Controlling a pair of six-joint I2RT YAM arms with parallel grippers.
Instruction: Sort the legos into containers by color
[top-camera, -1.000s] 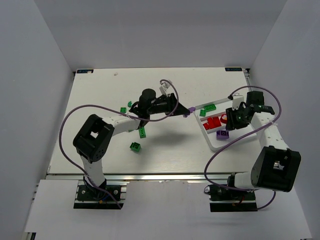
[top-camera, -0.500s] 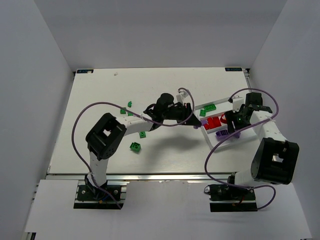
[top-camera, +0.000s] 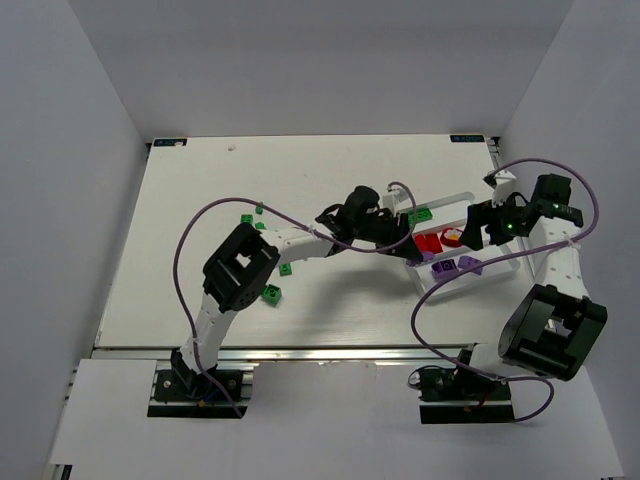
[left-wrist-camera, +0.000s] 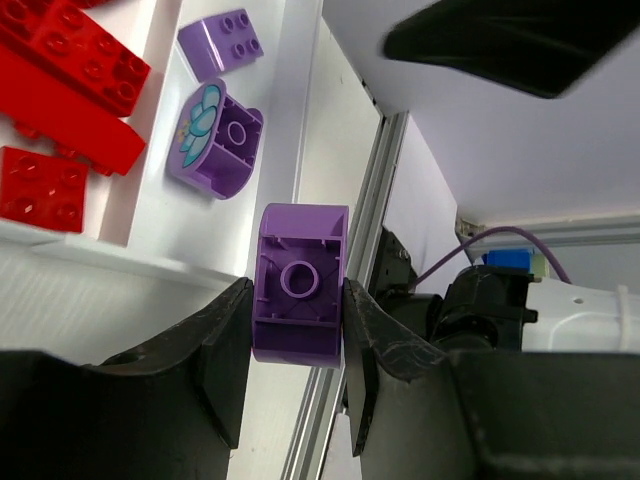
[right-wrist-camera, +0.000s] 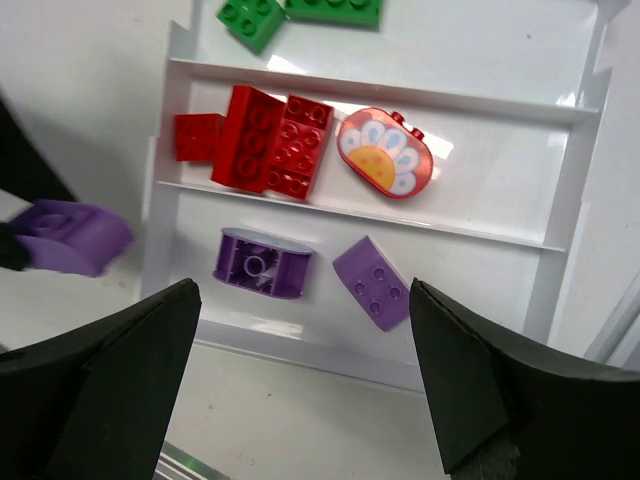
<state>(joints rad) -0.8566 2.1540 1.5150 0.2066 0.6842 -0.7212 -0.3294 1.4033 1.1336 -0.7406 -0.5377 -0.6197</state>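
The purple lego hangs just outside the end of the tray's purple section, so my left gripper should move it about 4 cm to the right and lower it about 5 cm before opening, or it would fall short.
My left gripper (left-wrist-camera: 297, 300) is shut on a purple lego (left-wrist-camera: 300, 285), held underside up just outside the white tray's (left-wrist-camera: 290, 120) purple compartment. That lego also shows at the left of the right wrist view, as a purple lego (right-wrist-camera: 70, 236). My right gripper (right-wrist-camera: 302, 295) is open and empty above the tray (right-wrist-camera: 300, 345). Two purple legos (right-wrist-camera: 262, 264) (right-wrist-camera: 371, 282) lie in the near compartment. Red legos (right-wrist-camera: 268, 140) and a flower piece (right-wrist-camera: 386, 152) fill the middle one, and green legos (right-wrist-camera: 330, 8) the far one. From above, the left gripper (top-camera: 412, 250) is at the tray's left end and the right gripper (top-camera: 478, 228) over its right part.
Several green legos (top-camera: 270, 293) (top-camera: 285, 268) (top-camera: 246, 219) lie loose on the table left of centre. The left arm stretches across the table's middle toward the tray (top-camera: 470, 285). White walls close in the table on both sides.
The left arm swung right, carrying the purple lego to the tray's left end. The right gripper opened, left a purple lego in the near compartment and drew back to the right.
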